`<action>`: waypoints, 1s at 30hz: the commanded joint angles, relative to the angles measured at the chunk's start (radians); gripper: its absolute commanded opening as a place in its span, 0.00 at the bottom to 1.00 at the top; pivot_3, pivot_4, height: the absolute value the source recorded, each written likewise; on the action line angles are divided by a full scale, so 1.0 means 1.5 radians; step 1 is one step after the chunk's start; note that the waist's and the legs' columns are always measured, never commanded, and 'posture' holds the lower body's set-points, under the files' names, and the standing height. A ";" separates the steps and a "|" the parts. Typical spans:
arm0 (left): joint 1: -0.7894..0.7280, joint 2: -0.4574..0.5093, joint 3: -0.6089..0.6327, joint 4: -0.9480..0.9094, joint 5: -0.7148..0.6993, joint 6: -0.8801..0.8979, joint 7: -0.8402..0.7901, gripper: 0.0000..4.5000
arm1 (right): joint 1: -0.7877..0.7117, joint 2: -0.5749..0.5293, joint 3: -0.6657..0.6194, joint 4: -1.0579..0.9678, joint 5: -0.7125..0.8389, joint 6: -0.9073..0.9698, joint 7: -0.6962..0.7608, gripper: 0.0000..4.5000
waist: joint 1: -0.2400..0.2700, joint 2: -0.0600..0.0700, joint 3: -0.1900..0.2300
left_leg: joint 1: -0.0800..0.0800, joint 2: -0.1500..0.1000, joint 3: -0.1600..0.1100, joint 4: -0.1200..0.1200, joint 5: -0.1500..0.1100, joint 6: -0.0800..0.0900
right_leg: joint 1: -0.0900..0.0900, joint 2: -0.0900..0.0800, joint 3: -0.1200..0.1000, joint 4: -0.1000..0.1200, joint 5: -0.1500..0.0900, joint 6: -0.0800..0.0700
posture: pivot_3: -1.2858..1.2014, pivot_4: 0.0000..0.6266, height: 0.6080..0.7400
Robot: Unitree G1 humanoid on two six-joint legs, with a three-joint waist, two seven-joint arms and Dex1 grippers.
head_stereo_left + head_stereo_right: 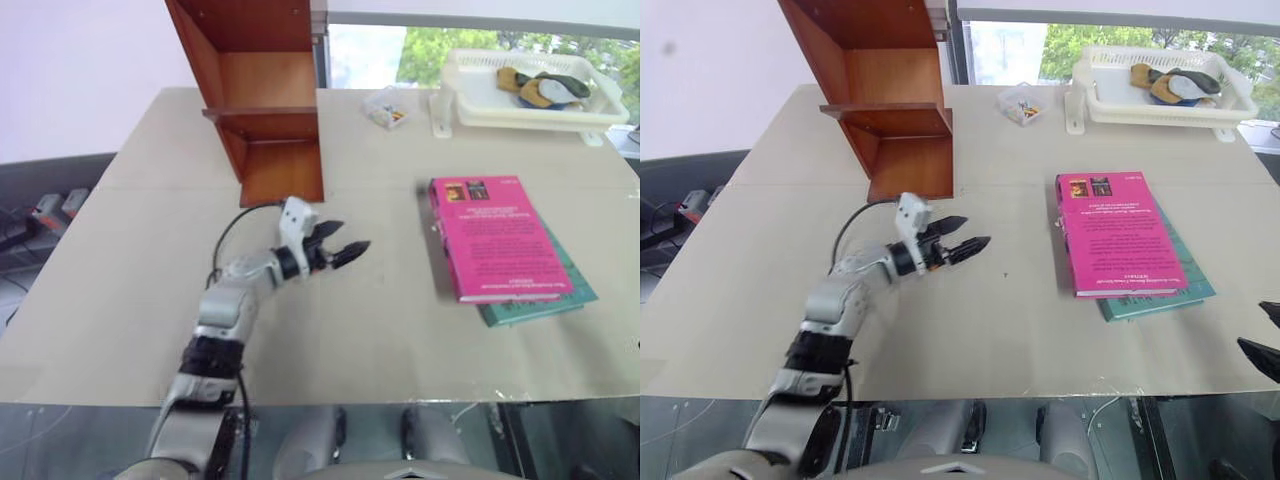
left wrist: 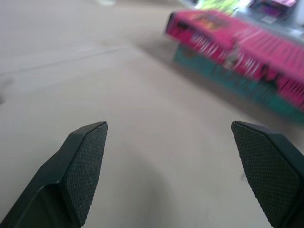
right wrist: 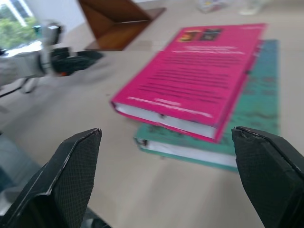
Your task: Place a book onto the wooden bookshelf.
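Note:
My left gripper will grab the pink book across its thin spine edge next, because the book's cover is wider than my fingers open.
The pink book lies flat on the right side of the table, on top of a teal book. The wooden bookshelf stands at the back left of the table. My left gripper hovers over the middle of the table, in front of the shelf, pointing right toward the book. It is open and empty, and well short of the book. In the left wrist view the book lies ahead of the gripper. My right gripper is at the table's near right edge. It is open and empty, with the book in front of it.
A white basket tray holding a few items stands at the back right. A small clear container sits beside it. Grey equipment lies off the table's left side. Bare tabletop separates the left gripper from the books.

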 commanded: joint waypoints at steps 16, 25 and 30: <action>-0.179 -0.274 0.090 0.194 -0.163 0.338 0.119 0.99 | 0.026 0.056 -0.040 -0.035 -0.009 -0.054 -0.021 1.00 | -0.006 -0.004 0.003 | 0.000 0.000 0.001 0.001 0.000 0.001 | 0.000 0.004 0.000 0.000 0.000 0.001 | 0.52 0.24 1.00; -0.182 -0.338 0.159 0.239 -0.222 0.441 0.241 0.79 | 0.013 0.039 -0.042 -0.008 -0.015 -0.065 -0.012 1.00 | -0.004 -0.004 0.003 | 0.001 0.000 0.001 0.001 0.000 0.000 | 0.000 0.004 0.000 0.001 0.000 0.001 | 0.52 0.24 1.00; -0.179 -0.355 0.170 0.252 -0.249 0.464 0.268 0.31 | 0.007 0.039 -0.034 0.002 -0.023 -0.073 -0.007 1.00 | -0.003 -0.004 0.003 | 0.001 0.000 0.001 0.001 0.000 -0.001 | 0.000 0.004 0.000 0.000 0.000 0.001 | 0.52 0.24 1.00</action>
